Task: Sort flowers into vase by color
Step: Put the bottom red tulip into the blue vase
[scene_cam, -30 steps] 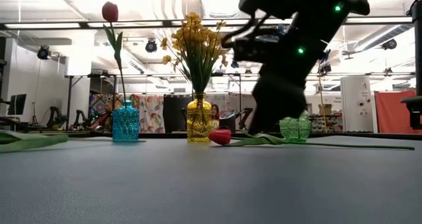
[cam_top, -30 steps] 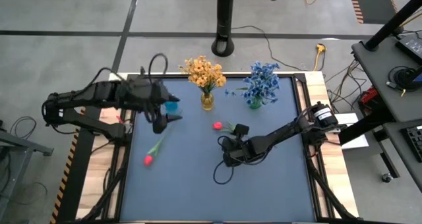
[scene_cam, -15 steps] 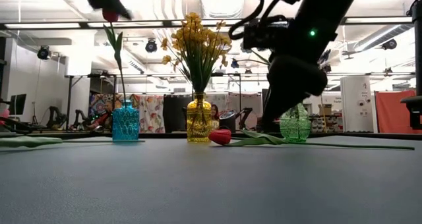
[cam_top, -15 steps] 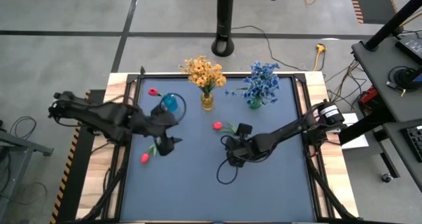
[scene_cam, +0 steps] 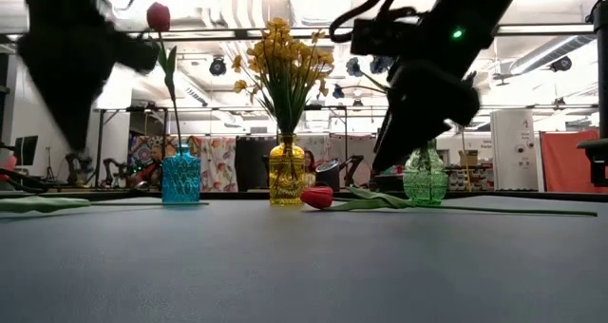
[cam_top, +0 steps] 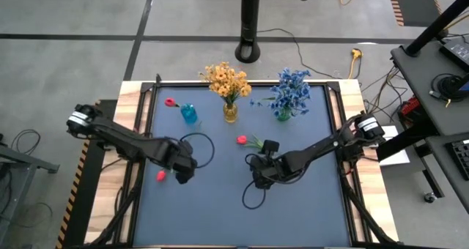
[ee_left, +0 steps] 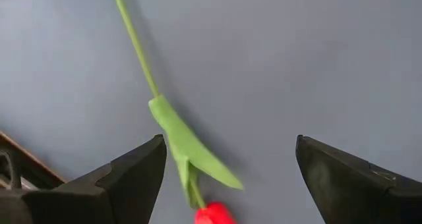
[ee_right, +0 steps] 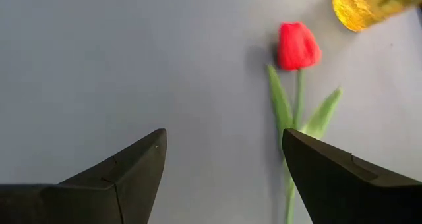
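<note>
My left gripper grabs the tulip by its green leaf (ee_left: 173, 127) next, so the red tulip's bare stem (ee_left: 136, 45) stays free to enter the blue vase.
A red tulip (ee_left: 211, 214) lies on the blue mat at the left (cam_top: 161, 176), its stem (ee_left: 135, 39) and leaf flat. My left gripper (ee_left: 227, 184) hangs open over it (cam_top: 182, 173), pointing down, fingers on either side and clear. A second red tulip (ee_right: 298, 46) lies mid-table (cam_top: 242, 140); my right gripper (ee_right: 224, 178) stands open short of it (cam_top: 256, 167). A third red tulip (scene_cam: 159, 17) stands in the blue vase (cam_top: 189, 114). Yellow flowers (cam_top: 227, 80) fill the yellow vase (scene_cam: 287, 176). Blue flowers (cam_top: 289, 91) fill the green vase (scene_cam: 425, 182).
The three vases stand in a row along the mat's far side. Wooden borders and black rails (cam_top: 139, 132) frame the mat on the left and right. The mat's near half is bare blue surface (cam_top: 234, 220). A black pole base (cam_top: 248, 51) stands beyond the far edge.
My left gripper has swung from beside the blue vase toward the near-left of the mat and come down over the lying tulip, tipping to point downward, still open. My right gripper has risen slightly.
</note>
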Tool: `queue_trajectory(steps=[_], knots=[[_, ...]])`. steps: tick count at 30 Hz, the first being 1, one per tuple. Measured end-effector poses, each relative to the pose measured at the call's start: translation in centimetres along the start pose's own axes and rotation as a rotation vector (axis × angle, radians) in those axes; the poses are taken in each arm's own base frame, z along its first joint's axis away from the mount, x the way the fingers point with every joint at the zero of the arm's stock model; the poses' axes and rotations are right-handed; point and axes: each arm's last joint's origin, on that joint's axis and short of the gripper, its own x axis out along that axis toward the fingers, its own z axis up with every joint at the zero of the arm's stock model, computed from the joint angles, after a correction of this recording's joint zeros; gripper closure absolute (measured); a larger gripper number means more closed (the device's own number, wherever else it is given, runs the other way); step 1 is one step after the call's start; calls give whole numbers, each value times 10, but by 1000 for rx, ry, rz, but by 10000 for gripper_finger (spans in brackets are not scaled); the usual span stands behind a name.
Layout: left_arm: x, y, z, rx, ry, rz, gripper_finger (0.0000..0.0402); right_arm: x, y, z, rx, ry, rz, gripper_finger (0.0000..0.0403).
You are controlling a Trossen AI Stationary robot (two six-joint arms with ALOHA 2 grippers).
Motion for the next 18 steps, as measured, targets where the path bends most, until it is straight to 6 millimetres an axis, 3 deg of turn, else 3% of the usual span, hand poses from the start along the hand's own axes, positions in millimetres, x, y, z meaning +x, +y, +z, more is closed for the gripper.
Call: queue_trajectory(steps=[7,10,18], knots=[[57,0,-11,-7,48,64,86,-6,11,1,-47,-47,30,117],[73,1,-15,-21,52,64,91,-6,12,3,-36,-66,37,117],[71,0,-11,-10,-22,114,119,-7,14,3,-63,-81,45,125]])
